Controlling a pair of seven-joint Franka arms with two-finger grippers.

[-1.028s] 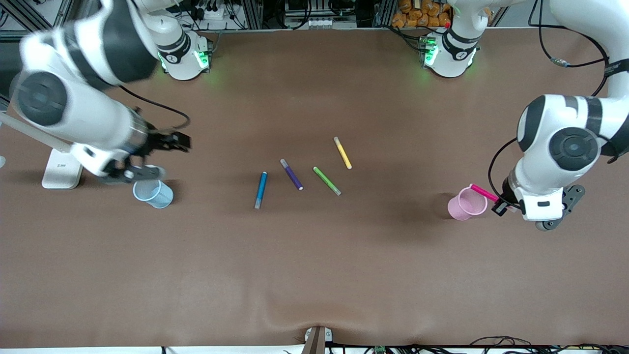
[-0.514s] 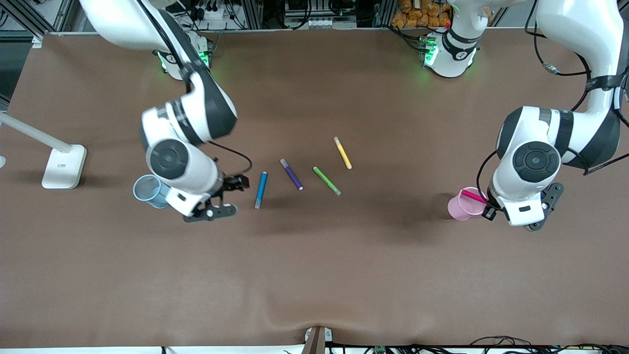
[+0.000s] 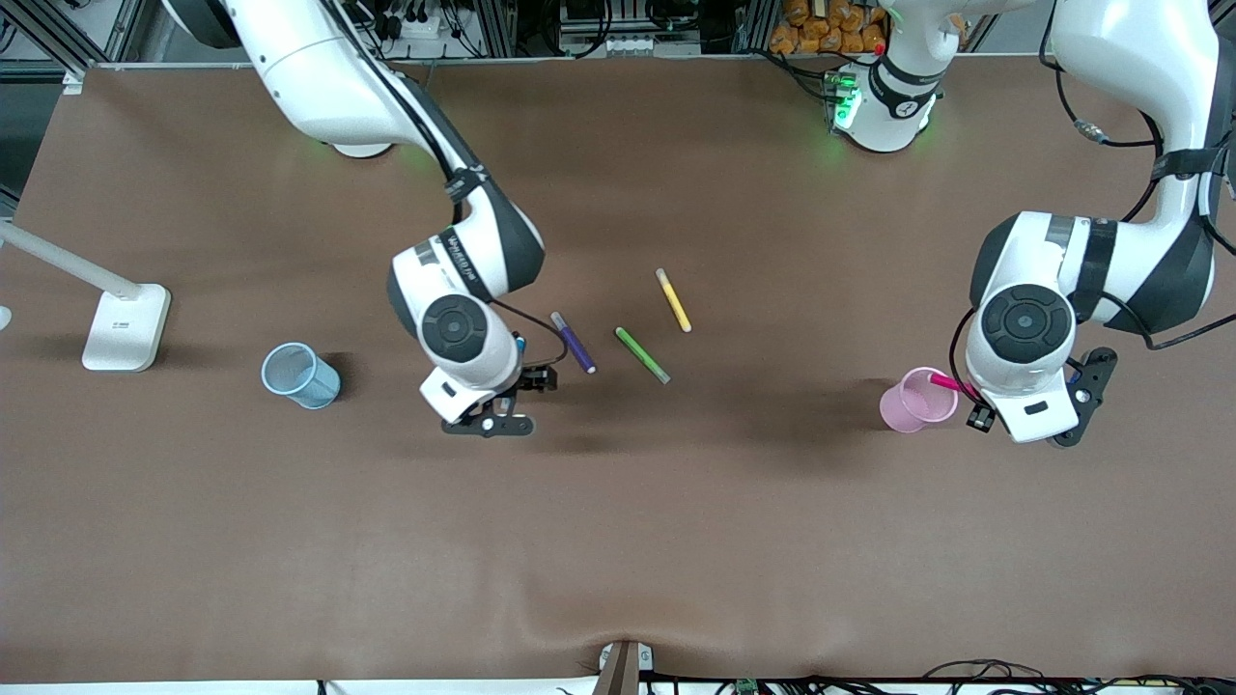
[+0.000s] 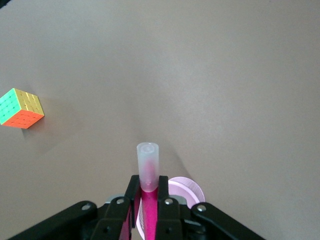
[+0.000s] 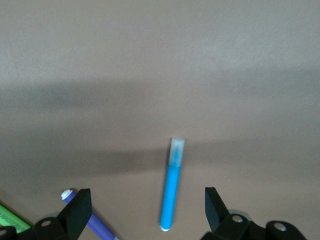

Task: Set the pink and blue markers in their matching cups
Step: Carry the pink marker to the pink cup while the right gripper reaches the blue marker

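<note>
The right gripper grabs the blue marker by its body next, to get the blue marker into the light blue cup.
My left gripper is shut on the pink marker and holds it tilted, its lower end over the pale pink cup. In the left wrist view the marker stands between the fingers with its pale cap out, and the cup's rim is just past them. My right gripper is open over the blue marker, which the hand mostly hides in the front view. In the right wrist view the blue marker lies flat between the spread fingers. The light blue cup stands upright toward the right arm's end.
Purple, green and yellow markers lie on the brown table beside the blue marker. A white lamp base stands near the blue cup. A colour cube shows in the left wrist view.
My right arm swung from over the blue cup to over the blue marker. My left gripper moved the pink marker closer over the pink cup.
</note>
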